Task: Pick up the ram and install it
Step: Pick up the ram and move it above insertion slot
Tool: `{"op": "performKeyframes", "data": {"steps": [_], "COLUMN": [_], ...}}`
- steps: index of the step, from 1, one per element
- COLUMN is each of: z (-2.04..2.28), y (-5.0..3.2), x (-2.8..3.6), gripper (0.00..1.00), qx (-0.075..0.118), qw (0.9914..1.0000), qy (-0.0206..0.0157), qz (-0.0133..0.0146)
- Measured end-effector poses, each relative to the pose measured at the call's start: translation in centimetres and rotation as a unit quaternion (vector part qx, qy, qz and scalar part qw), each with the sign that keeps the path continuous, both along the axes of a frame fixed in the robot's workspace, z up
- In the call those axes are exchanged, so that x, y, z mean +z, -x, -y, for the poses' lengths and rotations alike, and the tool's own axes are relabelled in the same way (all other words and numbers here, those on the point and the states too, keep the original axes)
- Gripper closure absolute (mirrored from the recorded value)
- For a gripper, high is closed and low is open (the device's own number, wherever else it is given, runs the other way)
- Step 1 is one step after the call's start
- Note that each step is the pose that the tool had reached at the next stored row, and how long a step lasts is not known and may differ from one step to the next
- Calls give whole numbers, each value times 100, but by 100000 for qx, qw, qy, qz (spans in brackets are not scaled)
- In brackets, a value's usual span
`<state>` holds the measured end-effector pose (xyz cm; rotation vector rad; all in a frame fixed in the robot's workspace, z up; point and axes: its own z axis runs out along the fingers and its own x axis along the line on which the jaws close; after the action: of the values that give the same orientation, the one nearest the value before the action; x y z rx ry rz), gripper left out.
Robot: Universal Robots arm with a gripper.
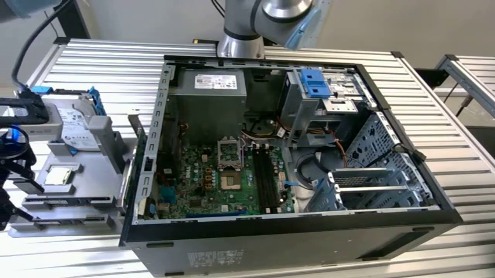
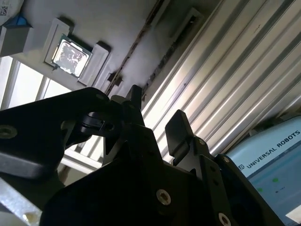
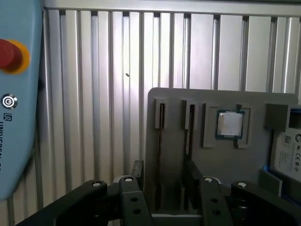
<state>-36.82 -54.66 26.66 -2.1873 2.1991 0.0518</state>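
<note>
Next, my gripper grips the stick by its bare middle [image 1: 64, 222], since the holder's end posts hold both ends of the stick.
The ram shows as a thin dark edge [image 3: 161, 141] standing in a long slot of the grey holder [image 3: 225, 165]; in the second wrist view it is the dark line [image 2: 137, 44] on that holder. My gripper [image 3: 164, 178] is open, its two black fingers [image 3: 137, 172] straddling the line of that slot without touching the stick. Seen in the second wrist view, the gripper [image 2: 157, 110] hangs above the holder with nothing between its fingers. In the exterior view the gripper [image 1: 17, 168] sits at the far left beside the holder [image 1: 93, 174].
A second dark slot [image 3: 189, 125] runs beside the first. The small square chip [image 3: 230, 124] and a hard drive [image 1: 73, 130] share the holder. An open computer case [image 1: 286, 145] with its motherboard [image 1: 224, 179] stands at centre. A teach pendant [image 3: 14, 94] lies nearby.
</note>
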Motion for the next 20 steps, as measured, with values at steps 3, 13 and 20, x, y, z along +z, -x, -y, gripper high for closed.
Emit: {"op": "performKeyframes", "data": {"steps": [3, 13, 20], "z": [0, -17, -41], "y": [0, 0, 0], "x": [-56, -238, -366], "gripper": [0, 0, 0], "qx": [4, -71, -138], "qw": [100000, 100000, 100000], "qy": [0, 21, 93], "qz": [-1, -2, -5]}}
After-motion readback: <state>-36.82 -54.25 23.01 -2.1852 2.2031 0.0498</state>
